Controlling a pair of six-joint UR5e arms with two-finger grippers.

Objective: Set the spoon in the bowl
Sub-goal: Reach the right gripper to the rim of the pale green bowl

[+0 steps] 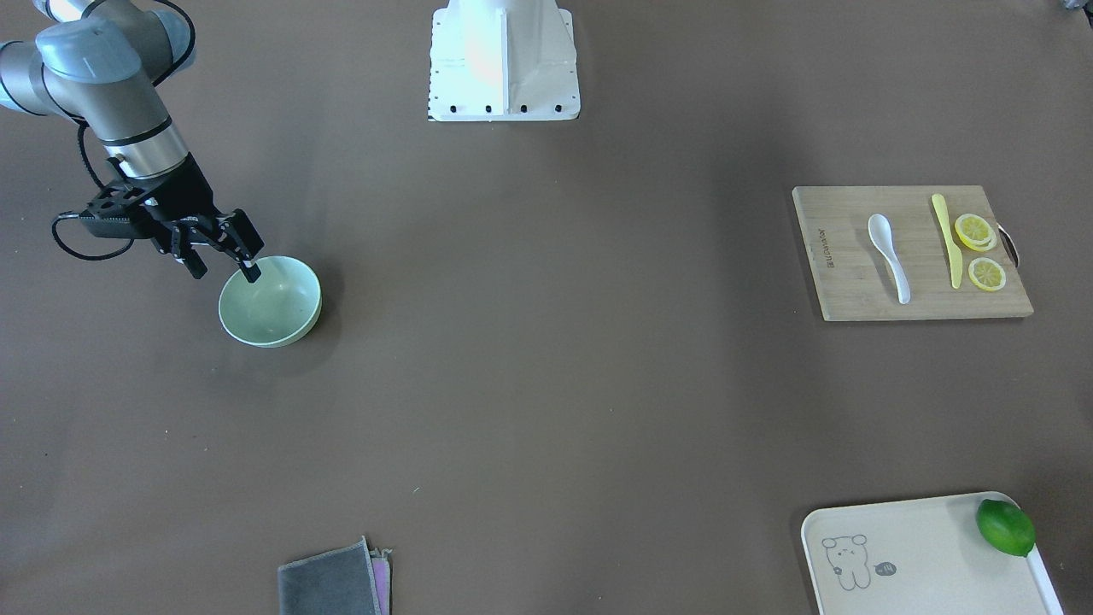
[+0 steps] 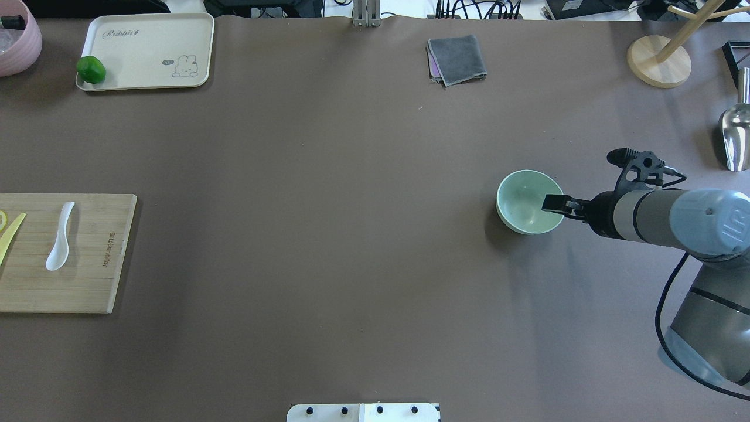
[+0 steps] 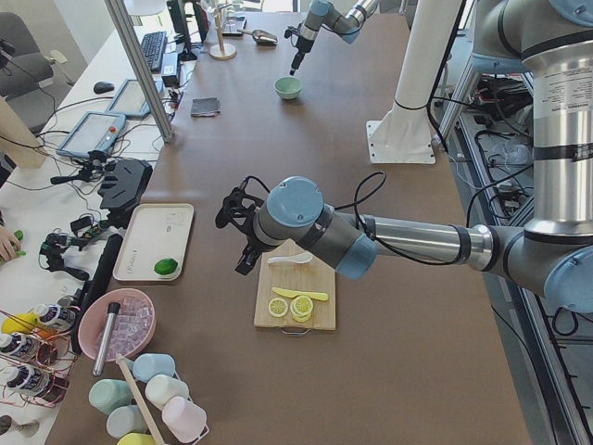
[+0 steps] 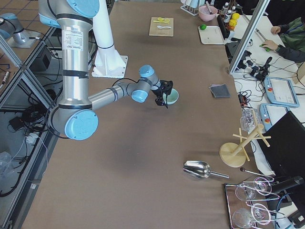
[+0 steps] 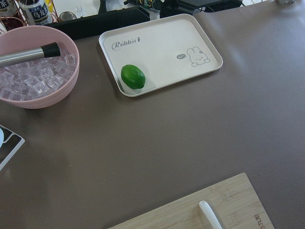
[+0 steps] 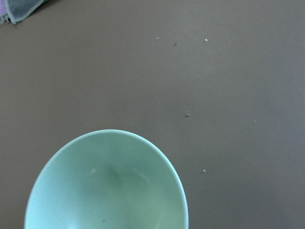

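Note:
My right gripper needs to grip the mint-green bowl by its rim (image 1: 268, 257) next, so that the bowl comes within reach for the spoon (image 1: 888, 256).
The white spoon (image 1: 888, 256) lies on a wooden cutting board (image 1: 854, 295), far from the bowl; it also shows in the overhead view (image 2: 60, 237), and its handle end shows in the left wrist view (image 5: 212, 217). The mint-green bowl (image 1: 271, 303) stands empty on the table. My right gripper (image 1: 224, 266) is open at the bowl's rim (image 2: 527, 202), one finger over the inside and one outside. My left gripper (image 3: 243, 258) shows only in the exterior left view, hovering beside the spoon (image 3: 292, 259); I cannot tell whether it is open or shut.
A yellow plastic knife (image 1: 948, 243) and lemon slices (image 1: 975, 231) share the board. A cream tray (image 1: 922, 555) holds a lime (image 1: 1005, 527). A grey cloth (image 1: 333, 581), a pink ice bowl (image 5: 38, 71), a metal scoop (image 2: 735, 132) and a wooden stand (image 2: 659, 61) line the edges.

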